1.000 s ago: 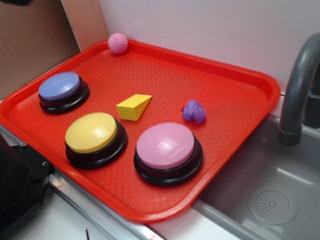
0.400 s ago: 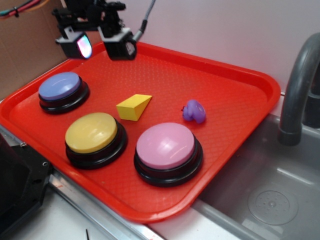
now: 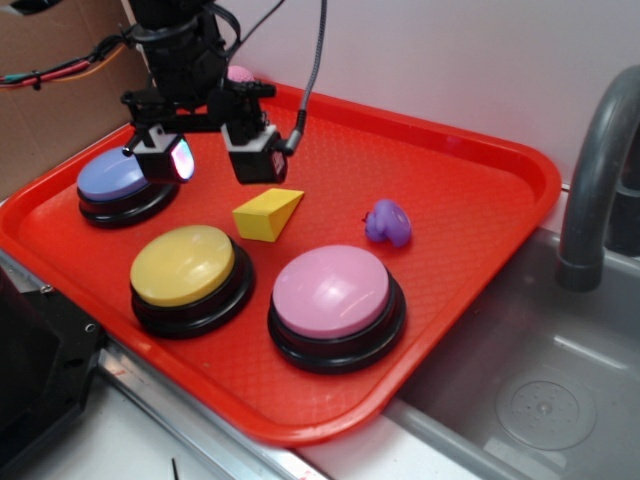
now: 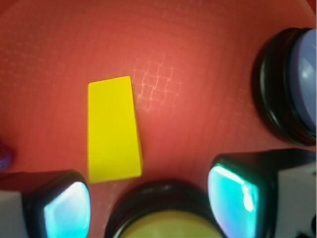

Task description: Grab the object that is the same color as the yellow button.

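I am not ready to close on the yellow wedge (image 3: 268, 213) yet, so I will lower my gripper about 3 cm and move it about 3 cm forward over the wedge first. The wedge lies ahead of my fingers, with red tray between them.
The object, a small yellow wedge (image 3: 268, 213), lies flat on the red tray (image 3: 450, 170) near its middle. The wrist view shows the wedge (image 4: 113, 130) ahead and left of centre. The yellow button (image 3: 183, 265) stands at the front left of the tray, and its dome (image 4: 171, 223) fills the bottom of the wrist view. My gripper (image 3: 212, 160) hangs open above the tray, just behind and left of the wedge, touching nothing. In the wrist view the gripper (image 4: 151, 203) has wide-set fingers with only tray and button rim between them.
A blue-purple button (image 3: 120, 172) stands just left of the gripper, and a pink button (image 3: 330, 290) at the tray's front. A small purple toy (image 3: 388, 222) lies right of the wedge. A pink ball (image 3: 240, 73) peeks from behind the arm. A grey faucet (image 3: 600, 170) and sink (image 3: 540, 360) are at right.
The arm came into view from the upper left and lowered toward the tray, ending close behind the yellow wedge. The gripper stayed open. No object moved.
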`<state>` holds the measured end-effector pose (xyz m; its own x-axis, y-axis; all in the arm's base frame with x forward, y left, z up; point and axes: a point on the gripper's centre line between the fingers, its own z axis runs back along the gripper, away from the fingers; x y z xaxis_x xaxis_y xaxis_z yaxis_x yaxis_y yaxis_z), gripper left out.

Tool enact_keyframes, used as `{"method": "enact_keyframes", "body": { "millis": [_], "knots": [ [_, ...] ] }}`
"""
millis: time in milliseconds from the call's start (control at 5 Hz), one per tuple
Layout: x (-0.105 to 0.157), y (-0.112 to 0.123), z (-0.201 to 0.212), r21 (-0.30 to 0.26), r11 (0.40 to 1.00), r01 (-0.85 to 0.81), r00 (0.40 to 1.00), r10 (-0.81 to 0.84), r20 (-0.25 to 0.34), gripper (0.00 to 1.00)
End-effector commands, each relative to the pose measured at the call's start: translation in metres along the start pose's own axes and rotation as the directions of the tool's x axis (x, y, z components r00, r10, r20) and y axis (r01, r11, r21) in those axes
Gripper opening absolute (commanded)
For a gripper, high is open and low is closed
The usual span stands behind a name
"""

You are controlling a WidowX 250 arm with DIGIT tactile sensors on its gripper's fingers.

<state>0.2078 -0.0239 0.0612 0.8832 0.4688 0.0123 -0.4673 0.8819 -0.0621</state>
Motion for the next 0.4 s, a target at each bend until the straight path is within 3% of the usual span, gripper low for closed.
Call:
{"method": "enact_keyframes", "body": {
  "millis": [0,200],
  "knots": [
    [0.015,-0.018,-0.018,-0.031,0.998,0.058,0.998,-0.058,0.016,1.00],
    [0.020,-0.027,-0.028,-0.019,0.998,0.065,0.998,-0.065,-0.005,1.00]
  ]
}}
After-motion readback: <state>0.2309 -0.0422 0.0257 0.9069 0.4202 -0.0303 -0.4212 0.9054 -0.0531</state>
